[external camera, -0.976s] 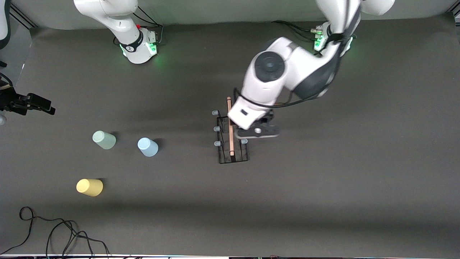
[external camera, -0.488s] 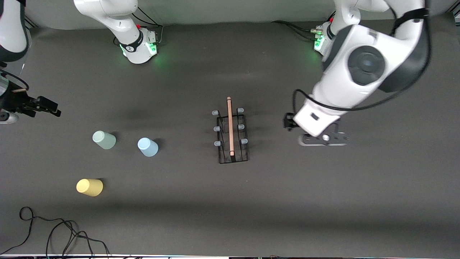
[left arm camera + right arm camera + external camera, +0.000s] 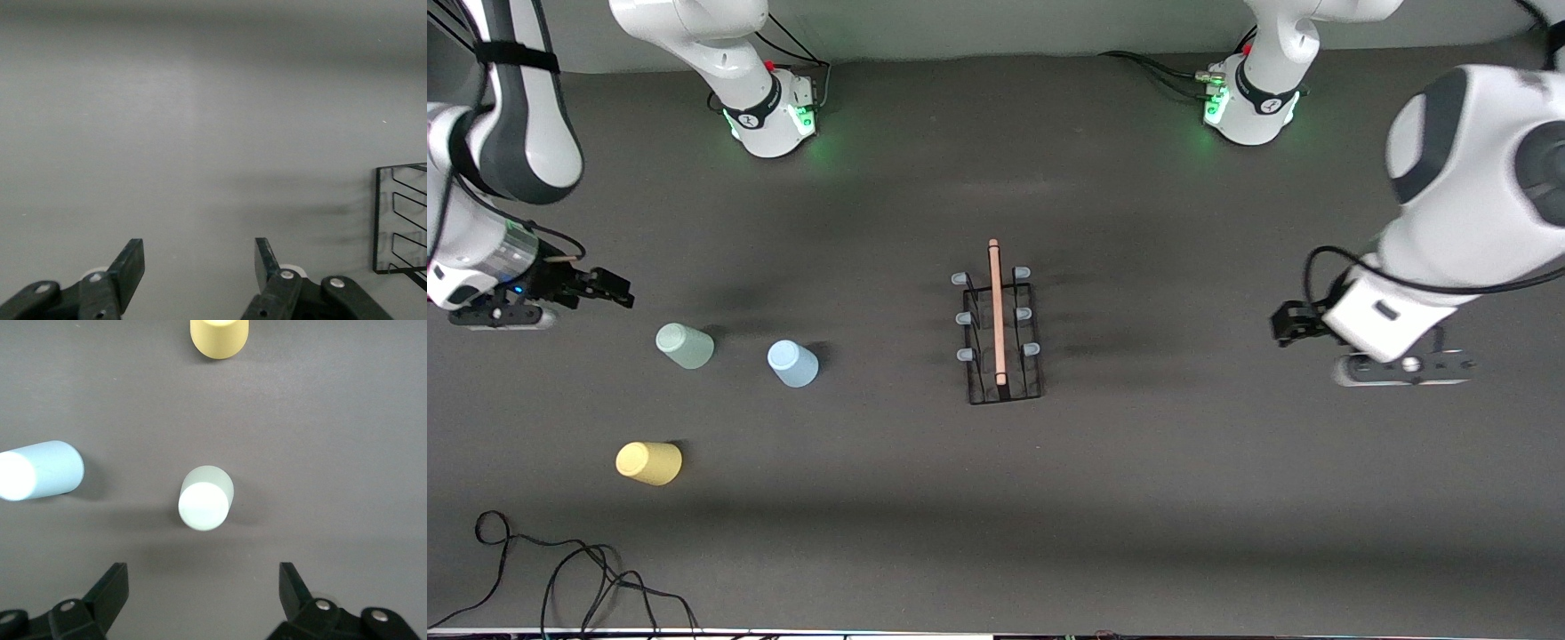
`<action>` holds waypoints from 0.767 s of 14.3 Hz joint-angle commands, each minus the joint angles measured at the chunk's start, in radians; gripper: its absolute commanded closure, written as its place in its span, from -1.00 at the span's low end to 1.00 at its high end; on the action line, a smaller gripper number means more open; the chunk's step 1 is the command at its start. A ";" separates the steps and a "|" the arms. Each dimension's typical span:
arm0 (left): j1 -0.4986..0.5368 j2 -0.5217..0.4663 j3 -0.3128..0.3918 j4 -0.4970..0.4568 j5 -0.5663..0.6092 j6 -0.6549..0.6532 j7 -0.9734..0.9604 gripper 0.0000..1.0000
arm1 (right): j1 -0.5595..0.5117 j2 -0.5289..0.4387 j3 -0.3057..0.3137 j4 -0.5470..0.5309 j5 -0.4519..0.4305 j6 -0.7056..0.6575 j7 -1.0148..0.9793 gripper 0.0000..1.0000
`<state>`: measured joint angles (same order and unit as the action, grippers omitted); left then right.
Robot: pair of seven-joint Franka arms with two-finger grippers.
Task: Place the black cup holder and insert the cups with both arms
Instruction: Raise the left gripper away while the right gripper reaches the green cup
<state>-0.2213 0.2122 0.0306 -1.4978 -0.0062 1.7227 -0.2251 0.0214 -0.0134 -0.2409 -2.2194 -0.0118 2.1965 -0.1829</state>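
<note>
My right gripper will reach the green cup and pick it up by its closed base. The cup's opening will then be free to slip onto the black cup holder [image 3: 1001, 331].
The black cup holder [image 3: 1001, 331] stands upright mid-table with its wooden rod handle on top; its wire edge also shows in the left wrist view [image 3: 400, 220]. My left gripper [image 3: 1288, 324] is open and empty over bare table toward the left arm's end, well apart from the holder. The pale green cup [image 3: 685, 346], light blue cup [image 3: 792, 364] and yellow cup [image 3: 648, 463] stand apart toward the right arm's end. My right gripper [image 3: 609, 290] is open and empty, above and just short of the green cup [image 3: 205, 498]. The blue cup [image 3: 40, 470] and yellow cup [image 3: 219, 337] also show there.
A loose black cable [image 3: 560, 569] lies at the table corner nearest the front camera, at the right arm's end. The two green-lit arm bases [image 3: 769, 116] [image 3: 1249, 102] stand along the table edge farthest from the front camera.
My left gripper has moved off the holder toward the left arm's end of the table; the holder stays put. My right gripper has moved in toward the green cup.
</note>
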 commanded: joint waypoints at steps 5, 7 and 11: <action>0.081 -0.086 0.015 -0.058 0.017 -0.048 0.142 -0.99 | 0.029 0.182 -0.003 0.018 -0.004 0.144 0.000 -1.00; 0.115 -0.096 0.015 -0.055 0.018 -0.078 0.180 -0.99 | 0.031 0.207 0.000 0.024 -0.002 0.152 0.002 -1.00; 0.181 -0.134 0.006 -0.058 0.018 -0.135 0.187 -0.99 | 0.046 0.266 0.002 0.027 0.001 0.181 0.002 -1.00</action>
<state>-0.0642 0.1228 0.0516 -1.5294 0.0007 1.6179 -0.0530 0.0541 0.2128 -0.2365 -2.2111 -0.0118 2.3594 -0.1828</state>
